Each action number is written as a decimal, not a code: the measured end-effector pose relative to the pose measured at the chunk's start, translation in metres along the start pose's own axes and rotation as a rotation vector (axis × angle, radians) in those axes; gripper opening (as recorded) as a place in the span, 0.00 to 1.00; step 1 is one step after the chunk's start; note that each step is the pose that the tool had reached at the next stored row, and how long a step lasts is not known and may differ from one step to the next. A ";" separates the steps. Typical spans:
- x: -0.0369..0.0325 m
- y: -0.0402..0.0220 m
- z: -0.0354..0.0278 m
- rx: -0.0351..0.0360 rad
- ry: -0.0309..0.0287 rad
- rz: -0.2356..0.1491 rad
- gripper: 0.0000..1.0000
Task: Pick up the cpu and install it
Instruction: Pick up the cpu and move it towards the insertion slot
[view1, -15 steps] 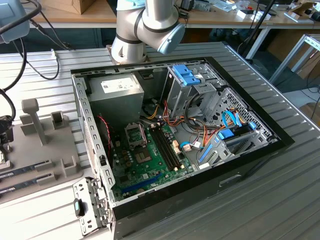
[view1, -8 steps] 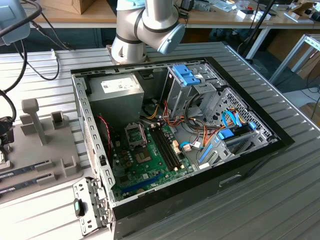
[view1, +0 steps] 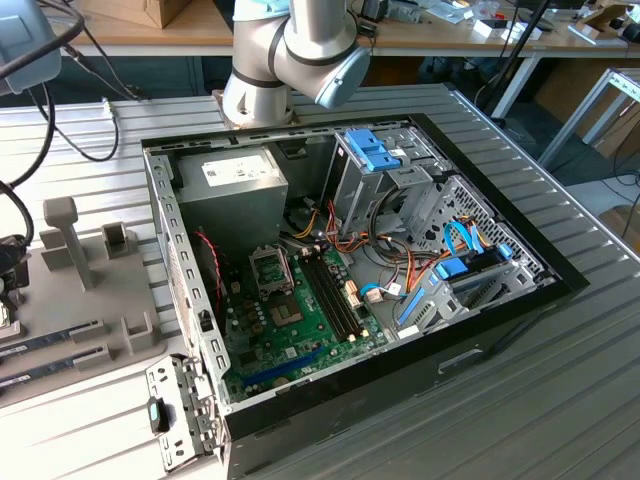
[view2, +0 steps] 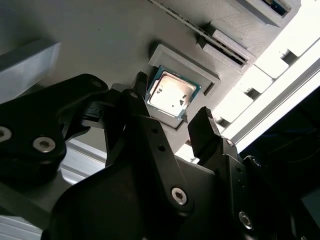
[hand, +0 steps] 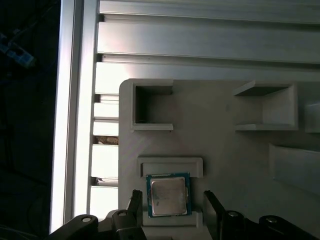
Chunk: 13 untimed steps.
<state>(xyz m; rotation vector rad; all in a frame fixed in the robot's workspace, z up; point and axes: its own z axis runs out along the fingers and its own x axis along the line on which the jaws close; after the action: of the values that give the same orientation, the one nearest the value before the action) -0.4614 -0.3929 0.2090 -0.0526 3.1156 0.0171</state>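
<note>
I should next grab the cpu (hand: 168, 196) by its exposed side edges to install it, as the holder's raised ledges hug its opposite ends.
The cpu (hand: 168, 196) is a small square chip with a silvery top and a thin green rim. It lies flat in a shallow nest of a grey holder plate (hand: 220, 150), seen in both wrist views. My gripper (hand: 171, 201) hangs just over it, open. One dark finger (view2: 141, 85) stands on one side of the cpu (view2: 170, 94) and the other finger (view2: 205, 125) on the opposite side, and I see neither touching it. In the exterior view the open computer case holds the green motherboard (view1: 300, 325) with its empty socket (view1: 270, 268).
The grey holder plate (view1: 90, 300) lies at the exterior view's left of the case, carrying upright posts (view1: 65, 235) and two long memory sticks (view1: 50, 340). The case (view1: 480, 330) holds a power supply (view1: 232, 185), drive cages and cables. The arm's base (view1: 290, 50) stands behind the case.
</note>
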 end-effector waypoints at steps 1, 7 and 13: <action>0.0000 0.0000 0.0003 0.0000 0.0000 0.000 0.60; 0.0001 0.0000 0.0024 0.0003 0.0000 0.000 0.60; 0.0002 -0.0001 0.0056 0.0010 0.0000 0.000 0.60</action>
<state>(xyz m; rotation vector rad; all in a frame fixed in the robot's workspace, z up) -0.4614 -0.3929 0.2034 -0.0526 3.1156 0.0155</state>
